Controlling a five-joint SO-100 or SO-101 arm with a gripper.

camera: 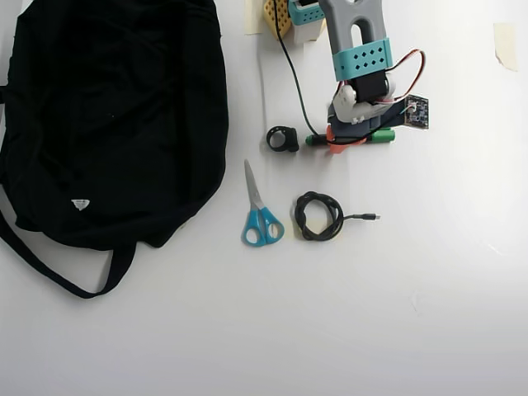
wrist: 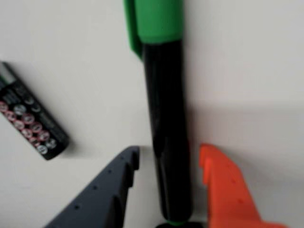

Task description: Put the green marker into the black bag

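My gripper grabs the marker by its black body [wrist: 171, 147] next, to put the green marker [wrist: 166, 118] into the black bag.
The green marker [wrist: 166, 118] lies flat on the white table, with a black barrel, its green cap at the top of the wrist view and a green tail at the bottom. My gripper [wrist: 168, 152] is low over it and open. The dark blue finger [wrist: 118, 185] is left of the barrel and the orange finger [wrist: 223, 185] is right of it, each with a small gap. In the overhead view the gripper [camera: 346, 142] covers the marker's middle and only the marker's green ends [camera: 381, 136] show. The black bag [camera: 115, 115] lies far to the left with its strap trailing forward.
A short black battery [wrist: 33, 121] lies left of the marker in the wrist view. In the overhead view a small black ring-like thing [camera: 282, 139] and blue-handled scissors [camera: 261, 219] lie between the marker and the bag, and a coiled black cable [camera: 318, 216] lies in front of the marker.
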